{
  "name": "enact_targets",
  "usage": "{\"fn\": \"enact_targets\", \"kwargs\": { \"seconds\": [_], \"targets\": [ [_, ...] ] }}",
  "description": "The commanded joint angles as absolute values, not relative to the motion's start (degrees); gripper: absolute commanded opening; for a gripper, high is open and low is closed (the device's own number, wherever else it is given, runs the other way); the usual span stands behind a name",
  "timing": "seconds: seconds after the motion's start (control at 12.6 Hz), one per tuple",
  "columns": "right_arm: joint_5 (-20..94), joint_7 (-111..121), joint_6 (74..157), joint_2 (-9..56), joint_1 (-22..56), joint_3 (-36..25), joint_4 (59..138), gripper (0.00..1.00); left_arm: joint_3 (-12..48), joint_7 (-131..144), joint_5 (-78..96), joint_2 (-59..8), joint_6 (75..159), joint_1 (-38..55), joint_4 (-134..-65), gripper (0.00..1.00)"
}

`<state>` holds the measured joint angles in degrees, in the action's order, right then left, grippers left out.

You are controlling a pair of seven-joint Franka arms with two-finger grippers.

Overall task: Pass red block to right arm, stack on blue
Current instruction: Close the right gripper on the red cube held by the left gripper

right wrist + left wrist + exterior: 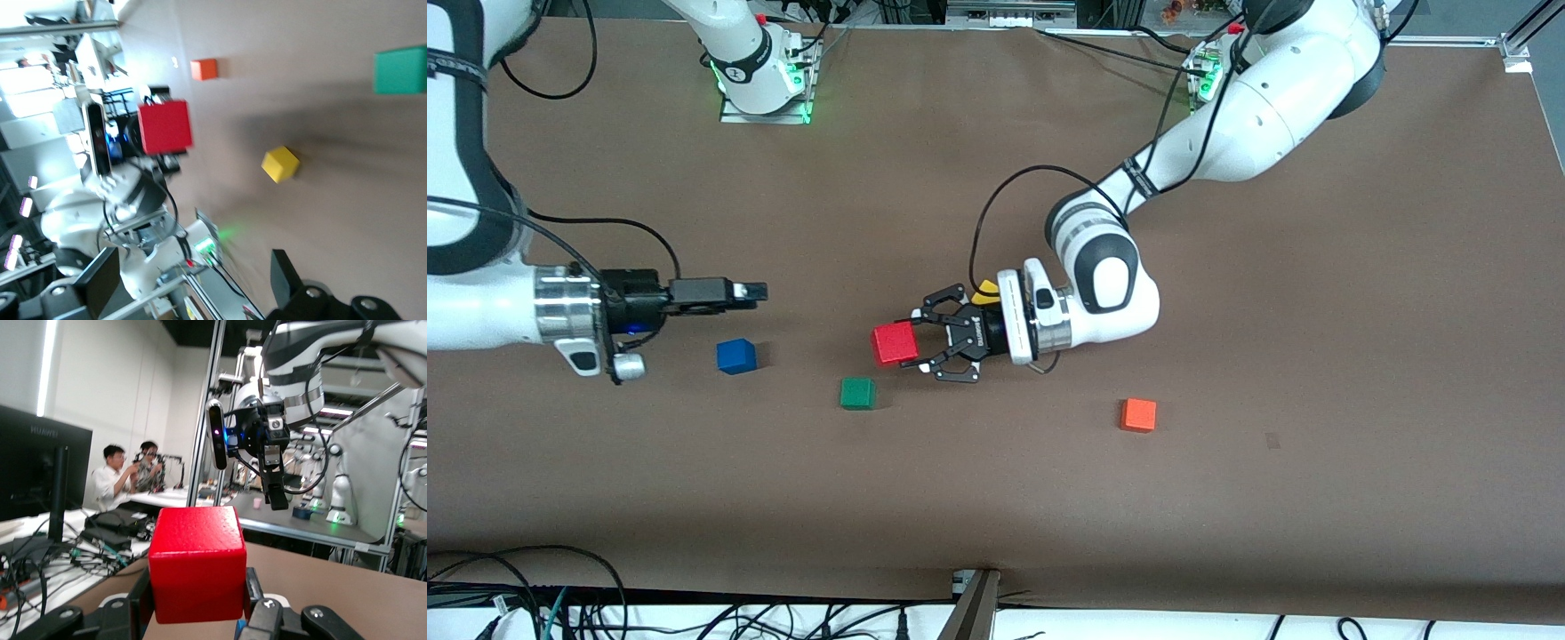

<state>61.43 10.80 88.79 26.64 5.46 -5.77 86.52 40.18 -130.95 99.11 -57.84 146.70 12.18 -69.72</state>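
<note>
I will stack the red block [895, 343] on the blue cube [736, 356]. My right gripper will grab the block by its opposite sides next for that.
My left gripper [905, 341], a black linkage claw, is shut on the red block [895, 343] and holds it sideways above the table's middle, pointing toward the right arm's end. In the left wrist view the red block [197, 563] sits between the fingers [252, 587]. My right gripper [756, 291], slim and black, is open and empty, pointing at the red block with a gap between them. It shows in the left wrist view [273, 490]. The blue cube [736, 356] lies on the table just under the right gripper's side. The right wrist view shows the red block [165, 127].
A green cube [857, 393] lies nearer the front camera than the red block. An orange cube [1138, 415] lies toward the left arm's end. A yellow block [985, 289] is half hidden by the left wrist. The brown table [996, 498] spreads around them.
</note>
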Motion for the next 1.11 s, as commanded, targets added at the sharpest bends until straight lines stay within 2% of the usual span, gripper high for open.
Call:
{"fn": "enact_targets", "kwargs": {
  "seconds": [0.0,0.32,1.03],
  "targets": [
    [66.24,10.11,92.53,28.47,8.51,-5.8,85.34,1.0,38.68,-125.54,100.28,-56.51,152.03,17.38,-65.59,0.0],
    [67.94,9.84,92.64,32.77,9.4,-5.71,80.0,1.0,39.02,-124.72,100.55,-56.43,153.81,18.46,-65.04,0.0],
    [67.41,10.63,92.46,35.51,11.69,-5.8,77.61,1.0,39.38,-124.8,101.51,-56.25,156.71,19.6,-64.6,0.0]
  ]
}}
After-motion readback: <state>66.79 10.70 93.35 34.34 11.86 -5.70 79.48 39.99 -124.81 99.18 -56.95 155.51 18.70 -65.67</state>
